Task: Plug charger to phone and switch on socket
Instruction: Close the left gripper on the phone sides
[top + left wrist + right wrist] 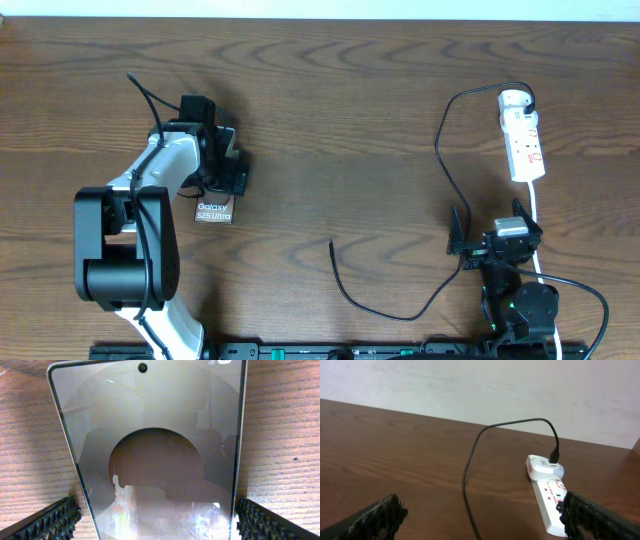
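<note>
I should close my left gripper on the phone now, because both fingers reach down to the tabletop beside the phone's long edges.
The phone point(213, 211) lies flat on the table at the left, its "Galaxy" end showing below my left gripper point(222, 165). In the left wrist view the phone point(155, 435) fills the frame. My left gripper point(157, 520) is open, one finger close to each long edge, with a thin gap on the left. The white socket point(522, 140) lies at the far right. The charger's white adapter point(514, 100) is plugged into its far end. The black cable point(400, 313) loops down to a loose tip point(332, 243). My right gripper point(495, 240) is open and empty, below the socket point(550, 505).
The socket's white cord point(537, 215) runs down past my right gripper. In the right wrist view the cable point(467, 475) crosses the table between the fingers point(482, 520), and the adapter point(542, 467) sits on the strip. The table's far edge meets a pale wall.
</note>
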`<state>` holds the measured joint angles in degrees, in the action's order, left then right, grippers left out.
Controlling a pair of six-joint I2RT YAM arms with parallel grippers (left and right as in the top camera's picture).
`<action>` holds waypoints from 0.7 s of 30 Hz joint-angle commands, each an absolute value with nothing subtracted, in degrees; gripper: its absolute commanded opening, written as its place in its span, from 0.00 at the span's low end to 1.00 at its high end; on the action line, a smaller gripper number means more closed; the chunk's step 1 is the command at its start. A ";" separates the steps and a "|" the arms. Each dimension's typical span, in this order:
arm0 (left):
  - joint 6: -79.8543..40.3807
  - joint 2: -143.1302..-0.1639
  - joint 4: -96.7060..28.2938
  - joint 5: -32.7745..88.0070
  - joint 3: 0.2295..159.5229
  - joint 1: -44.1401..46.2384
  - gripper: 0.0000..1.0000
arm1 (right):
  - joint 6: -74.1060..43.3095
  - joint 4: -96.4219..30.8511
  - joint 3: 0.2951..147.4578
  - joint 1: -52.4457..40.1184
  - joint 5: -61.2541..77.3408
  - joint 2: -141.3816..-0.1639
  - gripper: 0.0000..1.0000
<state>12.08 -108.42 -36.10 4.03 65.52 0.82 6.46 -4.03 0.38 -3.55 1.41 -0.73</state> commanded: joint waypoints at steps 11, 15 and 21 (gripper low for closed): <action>11.97 -109.32 -36.91 6.00 63.96 0.73 0.97 | 5.89 -4.29 0.32 -3.31 0.99 -0.54 0.99; 11.94 -109.32 -36.75 6.00 63.96 0.73 0.97 | 5.87 -4.29 0.32 -3.31 0.99 -0.56 0.99; 11.75 -109.32 -36.73 6.00 63.96 0.73 0.93 | 5.87 -4.29 0.32 -3.31 0.99 -0.54 0.99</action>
